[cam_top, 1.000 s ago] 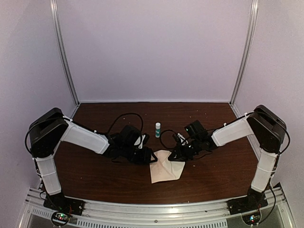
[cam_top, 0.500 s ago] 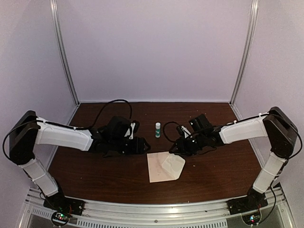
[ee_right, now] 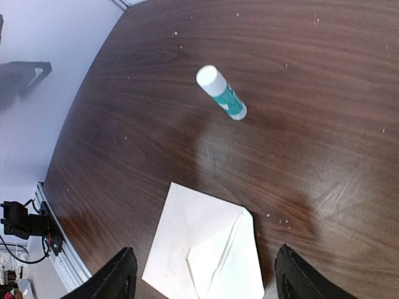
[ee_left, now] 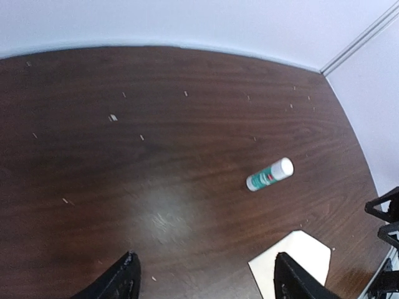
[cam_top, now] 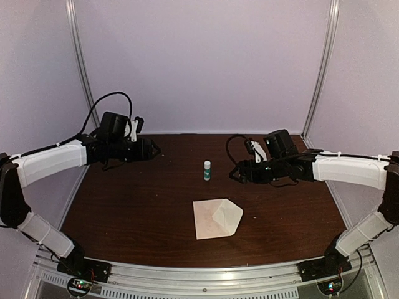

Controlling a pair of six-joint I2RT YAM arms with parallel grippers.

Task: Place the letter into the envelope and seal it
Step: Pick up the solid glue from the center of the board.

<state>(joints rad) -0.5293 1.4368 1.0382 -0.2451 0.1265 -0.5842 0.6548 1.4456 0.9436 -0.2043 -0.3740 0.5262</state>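
The robot's right gripper needs to grab the glue stick by its white cap (cam_top: 207,164) (ee_right: 211,80), so that the teal-labelled body stays free for the left gripper to uncap it.
The pale envelope (cam_top: 217,218) lies flat on the dark wooden table (cam_top: 137,212), its pointed flap opened out to the right. It also shows in the right wrist view, and its corner appears in the left wrist view (ee_left: 293,261). No separate letter shows; it is hidden or out of view. My left gripper (cam_top: 154,149) hangs open, high at the back left, far from the envelope, its jaws (ee_left: 206,281) empty. Raised above and behind the envelope, my right gripper (cam_top: 235,175) is open too, with nothing between its fingers (ee_right: 206,274).
A small glue stick (cam_top: 207,170) with a white cap and teal label stands upright behind the envelope, between the two grippers (ee_left: 269,175) (ee_right: 222,93). Pale walls enclose the table on three sides. A metal rail (cam_top: 199,274) runs along the near edge.
Both grippers have opened, let go of the envelope and lifted away from it, the left far to the back left, the right up and back right. The envelope now lies flat alone.
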